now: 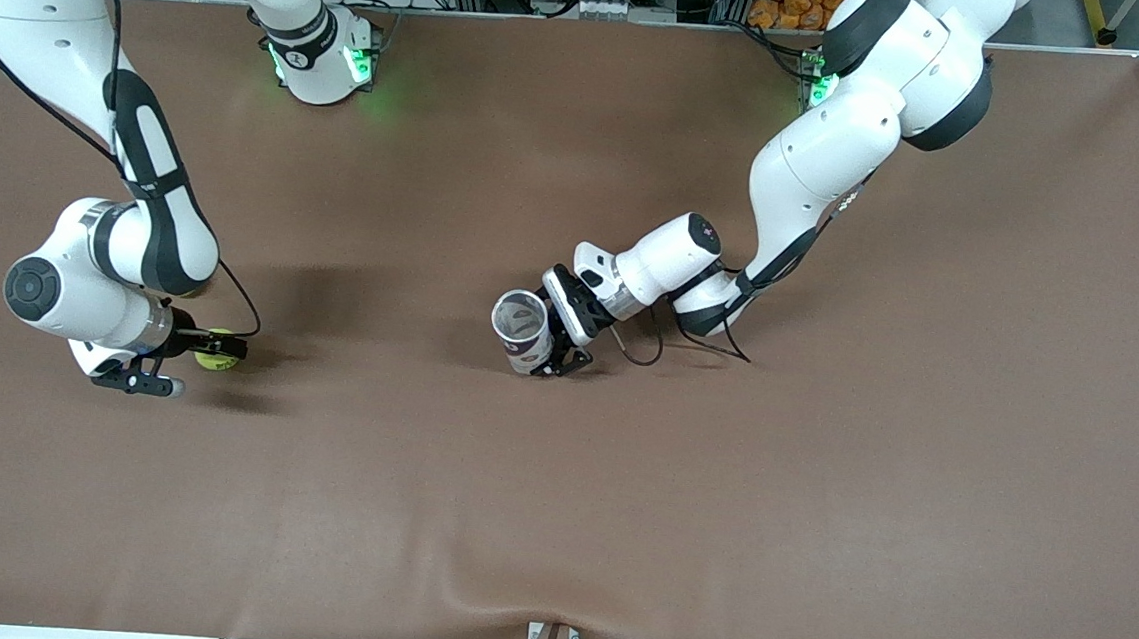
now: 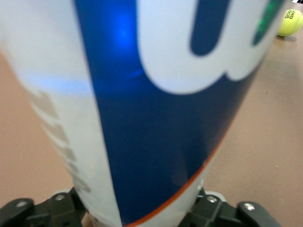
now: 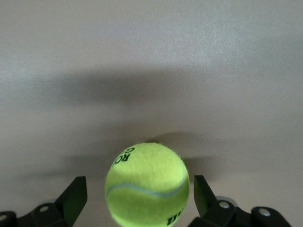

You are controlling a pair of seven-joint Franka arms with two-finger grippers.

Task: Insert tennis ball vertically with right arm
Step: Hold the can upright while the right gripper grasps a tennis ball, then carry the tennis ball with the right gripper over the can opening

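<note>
My right gripper should close on the tennis ball (image 1: 217,359); its open fingers are on either side.
A yellow-green tennis ball (image 1: 217,359) (image 3: 147,184) lies on the brown table toward the right arm's end. My right gripper (image 1: 216,351) (image 3: 139,201) is low at the table and open, one finger on each side of the ball with a small gap to each. A white and blue ball can (image 1: 521,328) (image 2: 156,94) stands near the middle of the table, its open mouth up. My left gripper (image 1: 555,351) (image 2: 137,210) is shut on the can's lower part. The left wrist view also shows the ball (image 2: 289,22) far off.
The brown table cover (image 1: 616,513) has a slight ridge near the front edge. A black cable (image 1: 643,350) loops on the table beside the left wrist. Both arm bases stand along the edge farthest from the front camera.
</note>
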